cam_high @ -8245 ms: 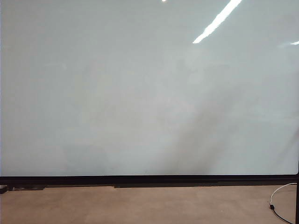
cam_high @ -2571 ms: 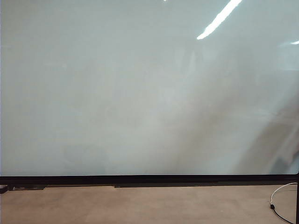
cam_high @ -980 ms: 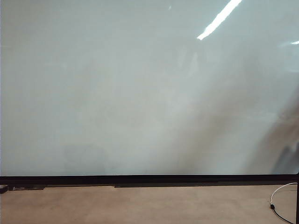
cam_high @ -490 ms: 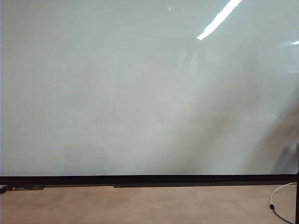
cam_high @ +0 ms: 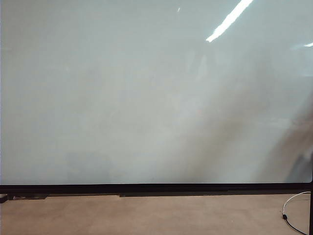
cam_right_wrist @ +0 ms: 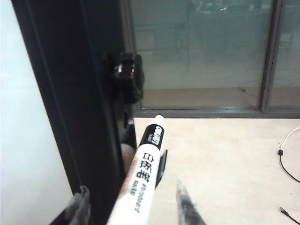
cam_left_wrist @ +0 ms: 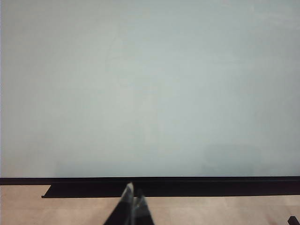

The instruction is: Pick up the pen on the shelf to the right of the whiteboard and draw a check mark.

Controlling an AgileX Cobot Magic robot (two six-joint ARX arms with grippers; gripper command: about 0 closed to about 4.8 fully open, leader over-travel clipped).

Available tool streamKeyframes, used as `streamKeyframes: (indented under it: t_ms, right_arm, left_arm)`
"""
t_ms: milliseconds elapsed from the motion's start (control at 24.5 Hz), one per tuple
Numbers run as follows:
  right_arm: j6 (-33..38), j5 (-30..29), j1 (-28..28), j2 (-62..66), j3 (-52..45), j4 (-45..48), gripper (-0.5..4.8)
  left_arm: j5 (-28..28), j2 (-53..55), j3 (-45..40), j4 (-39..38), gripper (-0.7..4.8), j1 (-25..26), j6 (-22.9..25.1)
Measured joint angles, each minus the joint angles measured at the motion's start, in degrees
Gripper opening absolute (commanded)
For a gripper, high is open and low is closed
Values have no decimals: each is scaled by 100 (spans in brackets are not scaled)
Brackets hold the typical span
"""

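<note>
The robot's right hand will next grab the pen's white body (cam_right_wrist: 130,204). That leaves the pen's writing tip (cam_right_wrist: 160,118) free to draw the check mark.
The whiteboard (cam_high: 146,98) fills the exterior view, blank, with no check mark on it and no gripper in sight. In the right wrist view the pen (cam_right_wrist: 146,171), white with black lettering and a dark tip, stands slanted beside the board's black side frame (cam_right_wrist: 70,93). My right gripper (cam_right_wrist: 133,207) is open, one finger on each side of the pen's barrel with gaps showing. My left gripper (cam_left_wrist: 133,199) is shut and empty, hanging low in front of the board's bottom frame (cam_left_wrist: 187,185).
A black knob (cam_right_wrist: 125,75) juts from the side frame above the pen. Beyond it are a beige floor, a glass wall (cam_right_wrist: 201,47) and a loose cable (cam_right_wrist: 286,161), which also lies at the lower right of the exterior view (cam_high: 293,210).
Since the earliest frame a dark blurred reflection has appeared at the board's lower right edge. Over the last second it has barely shifted, and nothing else differs.
</note>
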Motion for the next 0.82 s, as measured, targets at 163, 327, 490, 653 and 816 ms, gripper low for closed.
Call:
streamKeyframes:
  t_ms: [163, 327, 490, 653, 816]
  right_arm:
    - [0, -4, 0, -4, 0, 0, 233]
    - [0, -15, 2, -74, 0, 0, 229]
    - [0, -15, 2, -144, 2, 35, 229]
    - [0, -15, 2, -142, 0, 33, 224]
    - [-2, 4, 4, -142, 0, 33, 206]
  left_arm:
    - [0, 0, 0, 0, -5, 0, -2]
    - [0, 0, 0, 0, -4, 0, -2]
    - [0, 0, 0, 0, -4, 0, -2]
    - [0, 0, 0, 0, -4, 0, 0]
    - [0, 0, 0, 0, -4, 0, -2]
